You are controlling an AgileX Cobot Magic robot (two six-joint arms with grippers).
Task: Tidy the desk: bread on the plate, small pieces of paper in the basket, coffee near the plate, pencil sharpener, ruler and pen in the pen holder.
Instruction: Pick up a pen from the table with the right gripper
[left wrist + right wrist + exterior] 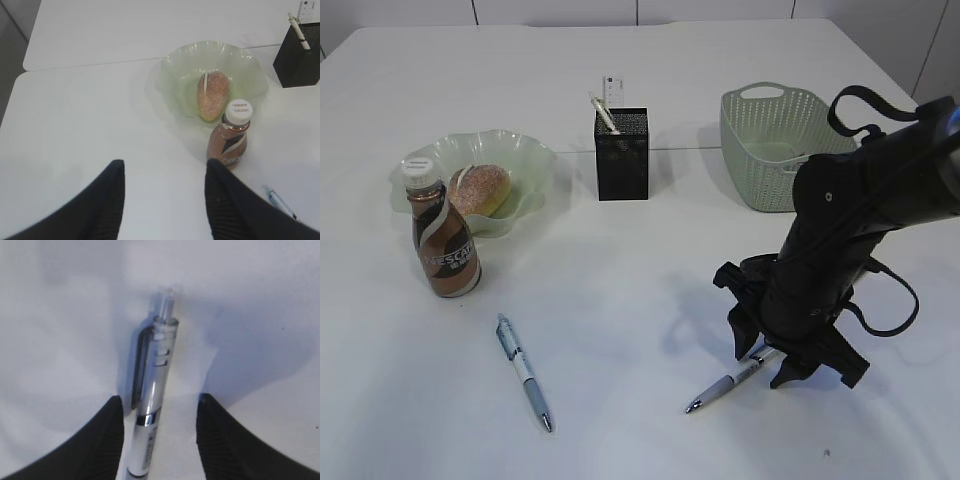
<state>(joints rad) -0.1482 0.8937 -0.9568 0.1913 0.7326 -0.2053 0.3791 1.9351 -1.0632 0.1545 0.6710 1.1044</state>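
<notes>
My right gripper grabs the pen's body below the clip (148, 417) next, to stand the silver-and-white pen in the black holder.
My right gripper (763, 358) is down at the table and open, its fingers on either side of a silver-and-white pen (725, 385). In the right wrist view this pen (152, 385) lies between the open fingers (107, 435), closer to the left one. A second pen with a blue barrel (525, 372) lies at the front left. The bread (480, 190) sits on the pale green plate (535, 160), with the coffee bottle (443, 245) upright beside it. The black pen holder (622, 155) contains a ruler (611, 90) and a pen. My left gripper (165, 167) hovers open over bare table. No pencil sharpener or paper pieces show.
A pale green basket (775, 140) stands at the back right, behind my right arm. In the left wrist view the plate (185, 70), bread (212, 95), coffee bottle (231, 135) and pen holder (300, 60) lie ahead of the fingers.
</notes>
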